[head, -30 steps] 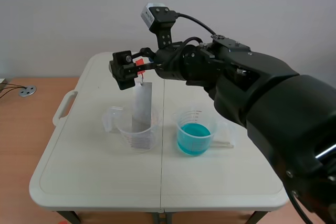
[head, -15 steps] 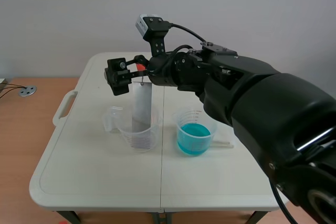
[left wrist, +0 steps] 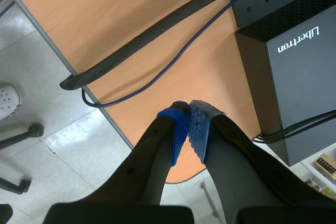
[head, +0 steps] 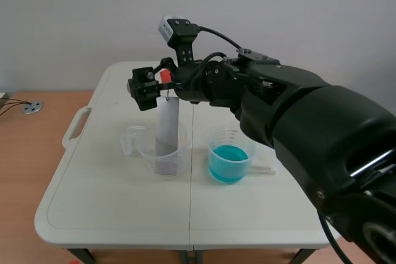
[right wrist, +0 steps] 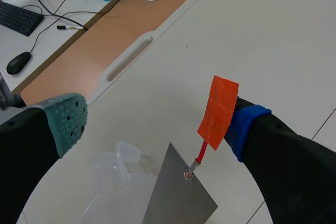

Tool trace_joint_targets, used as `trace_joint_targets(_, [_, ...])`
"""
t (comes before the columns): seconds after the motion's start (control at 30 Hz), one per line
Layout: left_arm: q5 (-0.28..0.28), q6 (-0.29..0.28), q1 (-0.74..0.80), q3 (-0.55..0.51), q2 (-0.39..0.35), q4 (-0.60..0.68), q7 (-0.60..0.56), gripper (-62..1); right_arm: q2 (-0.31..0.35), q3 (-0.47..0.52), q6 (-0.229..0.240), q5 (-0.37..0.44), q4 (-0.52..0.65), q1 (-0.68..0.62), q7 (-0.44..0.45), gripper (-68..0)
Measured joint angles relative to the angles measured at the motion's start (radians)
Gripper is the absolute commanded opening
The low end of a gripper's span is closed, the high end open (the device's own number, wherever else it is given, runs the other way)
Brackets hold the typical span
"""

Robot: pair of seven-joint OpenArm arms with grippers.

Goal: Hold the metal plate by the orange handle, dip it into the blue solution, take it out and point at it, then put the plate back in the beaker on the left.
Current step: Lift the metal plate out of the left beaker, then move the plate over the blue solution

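The metal plate needs to be dipped into the blue solution (head: 229, 156). My right gripper will grab the metal plate by its orange handle (head: 164, 76) next.
The metal plate (head: 167, 125) stands upright in the clear left beaker (head: 162, 156), its orange handle (head: 164, 76) sticking up on a red wire. The right arm reaches across from the right, and my right gripper (head: 156, 82) sits open around the handle. In the right wrist view the orange handle (right wrist: 218, 111) hangs just beside the blue-padded finger (right wrist: 247, 127), while the grey-green pad (right wrist: 65, 119) is far off; the plate (right wrist: 181, 198) and beaker (right wrist: 118, 179) lie below. The beaker of blue solution (head: 229, 156) stands to the right. My left gripper (left wrist: 189, 129) is shut on nothing, away from the table.
A thin clear stick (head: 266, 168) lies beside the blue beaker. The white table has a side handle (head: 75, 127) at its left edge. Under the left gripper are a wooden desk (left wrist: 131, 19), cables (left wrist: 157, 30) and a black box (left wrist: 294, 61).
The right gripper shifted only slightly and stayed at the handle. The plate stayed in the left beaker.
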Motion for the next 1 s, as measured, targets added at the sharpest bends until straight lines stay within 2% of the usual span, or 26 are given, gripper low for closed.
trace_joint_targets(0.37, [0.0,0.0,0.0,0.0,0.0,0.0,-0.004,-59.0,0.0,0.0,0.0,0.0,0.0,0.0,0.004,-42.6])
trace_joint_targets(0.7, [0.0,0.0,0.0,0.0,0.0,0.0,-0.004,-59.0,0.0,0.0,0.0,0.0,0.0,0.0,0.004,-65.3])
trace_joint_targets(1.0, [0.0,0.0,0.0,0.0,0.0,0.0,-0.004,-59.0,0.0,0.0,0.0,0.0,0.0,0.0,0.008,-66.4])
